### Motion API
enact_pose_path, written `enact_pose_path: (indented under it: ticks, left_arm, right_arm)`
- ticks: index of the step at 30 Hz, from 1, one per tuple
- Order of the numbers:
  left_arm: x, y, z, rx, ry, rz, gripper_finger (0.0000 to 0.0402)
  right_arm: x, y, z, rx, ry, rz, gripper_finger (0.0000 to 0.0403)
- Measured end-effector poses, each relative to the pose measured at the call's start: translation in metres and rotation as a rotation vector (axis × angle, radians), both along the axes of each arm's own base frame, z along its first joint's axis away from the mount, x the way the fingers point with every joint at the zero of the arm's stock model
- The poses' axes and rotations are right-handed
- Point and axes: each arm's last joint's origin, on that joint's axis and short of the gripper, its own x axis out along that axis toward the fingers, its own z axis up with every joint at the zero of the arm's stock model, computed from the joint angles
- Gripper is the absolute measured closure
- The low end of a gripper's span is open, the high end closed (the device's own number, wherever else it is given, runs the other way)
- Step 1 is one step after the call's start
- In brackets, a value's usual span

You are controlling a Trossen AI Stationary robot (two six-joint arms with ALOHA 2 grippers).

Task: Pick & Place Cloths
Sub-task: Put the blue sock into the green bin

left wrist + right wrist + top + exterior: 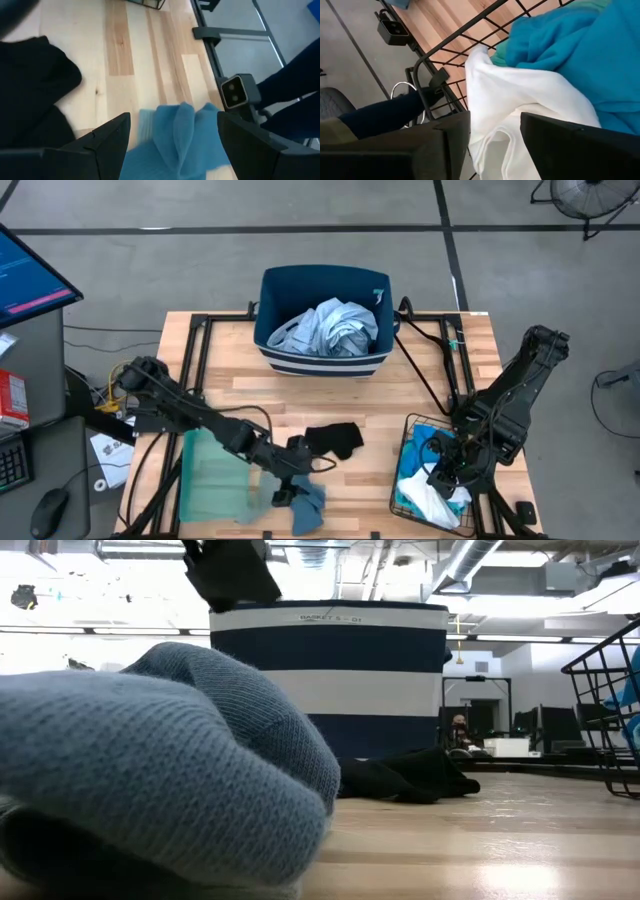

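Observation:
Next, the left gripper grabs the grey-blue cloth by its raised fold (pixel 308 502) and places the cloth in the pale green tray (pixel 212 478).
The grey-blue cloth (pixel 308 505) lies crumpled at the table's near edge and fills the low view (pixel 150 770). My left gripper (pixel 288 485) is open low over it, with a finger on either side of the cloth (pixel 175 145); I cannot tell whether they touch it. A small black cloth (pixel 335 440) lies flat just beyond. My right gripper (pixel 445 475) reaches down into the black wire basket (pixel 412 442), which holds a white cloth (pixel 425 500) and bright blue cloth (pixel 580 55). The pale blue-white shirt (pixel 330 328) lies in the navy striped bin (pixel 320 360). My right gripper (pixel 495 145) has a bunched fold of the white cloth (pixel 492 115) between its two fingers, coming from above into the basket. The rest of the white cloth (pixel 520 95) lies in the basket against the blue cloth.
A pale green tray (pixel 205 480) lies on the table's left near part, under the left arm. The bin stands at the far middle edge. Black cables (pixel 430 360) run along the right side. Bare wood lies between the black cloth and the basket.

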Motion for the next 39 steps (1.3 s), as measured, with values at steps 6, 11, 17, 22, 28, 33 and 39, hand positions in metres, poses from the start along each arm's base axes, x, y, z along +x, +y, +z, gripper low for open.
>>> enact_pose_path:
  ticks: [6,11,17,22,28,33,39]
  left_arm:
    - [0.004,-0.011,-0.021,-0.012,0.048,0.014,0.0124]
    - [-0.001,-0.026,-0.034,0.006,0.079,-0.026,0.0124]
    - [-0.001,-0.033,-0.055,0.060,0.121,-0.016,0.0124]
    - [0.002,-0.033,-0.069,0.071,0.160,0.011,0.0126]
    - [0.001,-0.033,-0.072,0.072,0.175,0.009,0.0204]
    - [0.002,-0.031,-0.068,0.052,0.173,0.032,0.0338]
    - [-0.001,-0.028,-0.049,0.029,0.127,0.030,0.0399]
  right_arm:
    - [0.000,0.000,0.000,-0.028,-0.019,0.057,0.0232]
    - [0.000,0.000,0.000,-0.052,-0.042,0.069,0.0236]
    - [0.002,-0.002,0.001,-0.084,-0.085,0.038,0.0239]
    - [0.002,-0.002,0.001,-0.086,-0.087,0.039,0.0239]
    - [0.002,-0.002,0.001,-0.088,-0.090,0.035,0.0245]
    - [0.002,-0.002,0.001,-0.098,-0.104,0.024,0.0254]
    - [0.003,-0.003,0.001,-0.108,-0.117,0.013,0.0266]
